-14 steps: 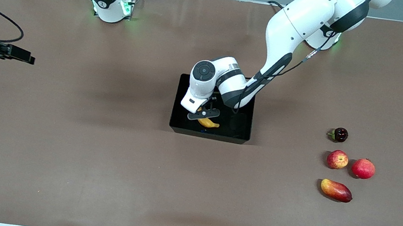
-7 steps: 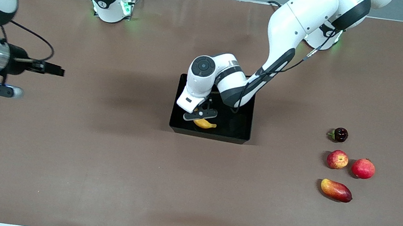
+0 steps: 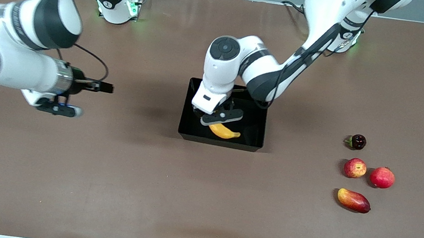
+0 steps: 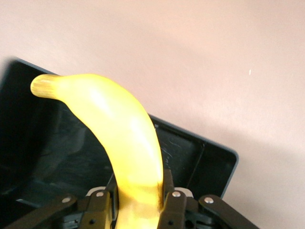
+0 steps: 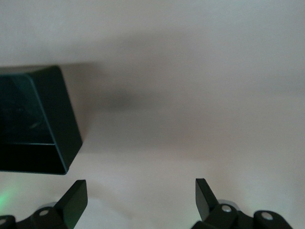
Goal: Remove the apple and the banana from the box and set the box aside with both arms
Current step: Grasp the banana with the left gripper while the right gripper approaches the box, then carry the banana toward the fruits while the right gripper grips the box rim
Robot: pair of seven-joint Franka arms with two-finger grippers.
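The black box [image 3: 252, 143] needs to be moved aside, so next I should grab it with my right gripper by the rim of its short side [image 3: 184, 104].
A yellow banana [image 3: 226, 132] hangs over the inside of the black box [image 3: 252, 143] at the table's middle, with my left gripper [image 3: 218, 121] shut on one end of it. In the left wrist view the banana [image 4: 124, 133] curves away from between the fingers of the left gripper [image 4: 138, 202], above the box [image 4: 202, 160]. My right gripper [image 3: 106, 87] is open and holds nothing, over bare table toward the right arm's end from the box. The right wrist view shows the right gripper [image 5: 140, 191] and a corner of the box [image 5: 45, 119]. The apple [image 3: 355, 167] lies toward the left arm's end.
Beside the apple sit a red pomegranate [image 3: 382, 177], a red-orange mango [image 3: 354, 200] nearer the front camera, and a small dark fruit [image 3: 357, 142] farther from it. Brown cloth covers the table [image 3: 143, 192].
My left gripper has shut on the banana and risen a little with it above the box. The right arm has swung in from the table's end toward the box.
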